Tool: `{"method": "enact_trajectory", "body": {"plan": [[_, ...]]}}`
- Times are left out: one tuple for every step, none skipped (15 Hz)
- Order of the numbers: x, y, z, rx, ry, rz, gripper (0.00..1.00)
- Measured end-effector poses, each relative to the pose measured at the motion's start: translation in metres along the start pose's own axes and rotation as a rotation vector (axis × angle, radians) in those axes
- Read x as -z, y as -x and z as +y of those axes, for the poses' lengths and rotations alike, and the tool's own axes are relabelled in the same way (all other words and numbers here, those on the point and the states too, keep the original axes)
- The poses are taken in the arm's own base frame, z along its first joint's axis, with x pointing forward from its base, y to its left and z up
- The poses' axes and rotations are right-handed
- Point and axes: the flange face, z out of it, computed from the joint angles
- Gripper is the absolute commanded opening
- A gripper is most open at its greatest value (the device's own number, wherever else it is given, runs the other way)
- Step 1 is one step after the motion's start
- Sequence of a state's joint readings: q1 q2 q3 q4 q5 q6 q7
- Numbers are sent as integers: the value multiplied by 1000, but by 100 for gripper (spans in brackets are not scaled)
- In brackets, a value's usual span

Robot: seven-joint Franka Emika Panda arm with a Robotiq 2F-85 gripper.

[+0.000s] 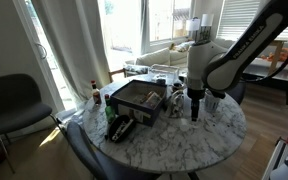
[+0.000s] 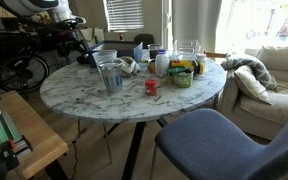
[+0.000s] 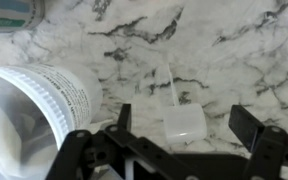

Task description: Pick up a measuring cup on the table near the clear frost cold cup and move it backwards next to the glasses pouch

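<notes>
The exterior view shows a gap between my fingers and the table, above the measuring cup, so my gripper comes down, before it closes on the cup.
The measuring cup (image 3: 184, 128), tiny and whitish with a thin handle pointing away, sits on the marble table (image 3: 234, 50) in the wrist view. My gripper (image 3: 184, 120) is open, with one finger on each side of the cup and not touching it. The frosted cold cup (image 3: 39, 105) stands just to the left of it. In an exterior view my gripper (image 1: 194, 108) hangs low over the table (image 1: 184, 140), with the frosted cup (image 1: 177, 100) beside it. The black glasses pouch (image 1: 121, 128) lies at the table's near left.
A dark flat box (image 1: 139, 100) lies mid-table between pouch and gripper. A grey cup (image 1: 212, 100) stands on the other side of the gripper. In an exterior view a drinking cup (image 2: 111, 75), a small red item (image 2: 151, 87), a green tub (image 2: 181, 76) and a blue chair (image 2: 219, 140) show.
</notes>
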State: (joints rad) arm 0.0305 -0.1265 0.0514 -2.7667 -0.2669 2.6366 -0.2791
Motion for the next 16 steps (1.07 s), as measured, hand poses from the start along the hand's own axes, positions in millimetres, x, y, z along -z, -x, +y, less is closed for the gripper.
{"method": "enact_trajectory", "body": {"plan": [[0, 0, 0, 0, 0, 0, 100], [0, 0, 0, 1, 0, 0, 100], [1, -1, 0, 0, 1, 1, 100], [1, -1, 0, 5, 2, -3, 100], [0, -2, -1, 20, 5, -15, 100], [-2, -2, -5, 39, 8, -32, 100], [-5, -2, -9, 63, 8, -51, 100], [-10, -2, -14, 88, 8, -71, 100], [-15, -3, -18, 110, 7, -87, 100], [-21, -3, -23, 130, 4, -101, 100], [-26, -3, -27, 148, 0, -114, 100], [-31, -3, -30, 165, -1, -127, 100], [-36, -2, -32, 179, -2, -138, 100], [-40, -2, -33, 189, -4, -147, 100], [-44, -2, -34, 198, -5, -155, 100], [-47, -2, -34, 204, -6, -161, 100]]}}
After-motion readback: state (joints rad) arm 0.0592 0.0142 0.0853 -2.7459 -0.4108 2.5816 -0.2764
